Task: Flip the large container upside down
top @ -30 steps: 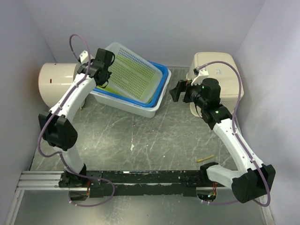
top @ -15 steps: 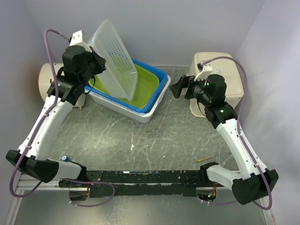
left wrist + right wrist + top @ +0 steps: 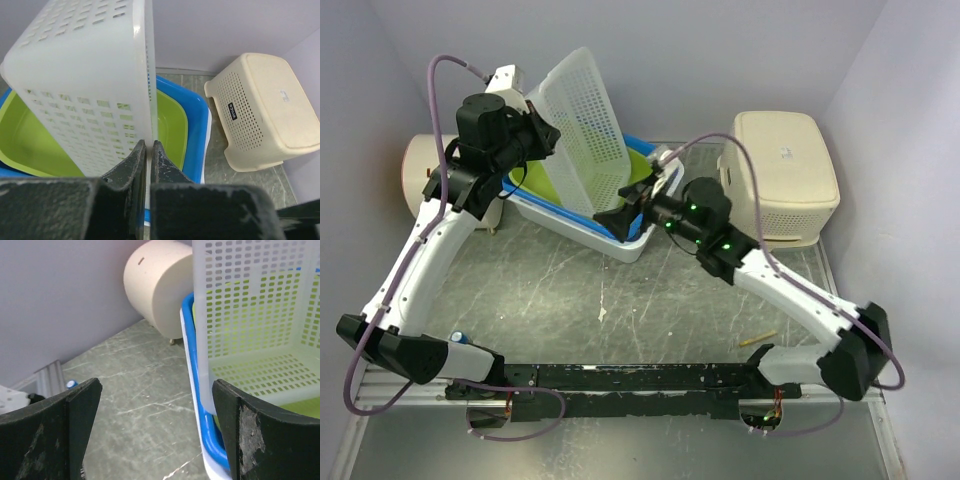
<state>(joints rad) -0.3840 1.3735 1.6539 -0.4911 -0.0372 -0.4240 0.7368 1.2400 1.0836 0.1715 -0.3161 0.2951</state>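
I should next turn the white basket upside down, so my right gripper should grab the white basket's near rim (image 3: 591, 206) (image 3: 205, 386) to free my left gripper.
The large white perforated basket (image 3: 582, 130) stands tilted nearly on end, its lower edge resting in a nested stack: green tub (image 3: 638, 168) in a blue tub (image 3: 663, 172) in a white tub (image 3: 625, 243). My left gripper (image 3: 542, 128) is shut on the basket's rim; in the left wrist view (image 3: 149, 145) the rim edge passes between the closed fingers, with the basket (image 3: 85, 85) to the left. My right gripper (image 3: 620, 218) is open and empty at the stack's near corner. In the right wrist view (image 3: 155, 390) the basket (image 3: 250, 315) and the blue rim (image 3: 192, 390) lie by the right finger.
An upside-down beige perforated container (image 3: 780, 170) stands at the back right. A beige cylinder (image 3: 425, 170) lies at the back left against the wall. A small yellow stick (image 3: 757, 339) lies near the right arm's base. A black rail (image 3: 620, 380) runs along the near edge.
My left gripper has raised the white basket from lying in the stack to nearly upright. My right gripper has swung left from the beige container to the stack's near corner.
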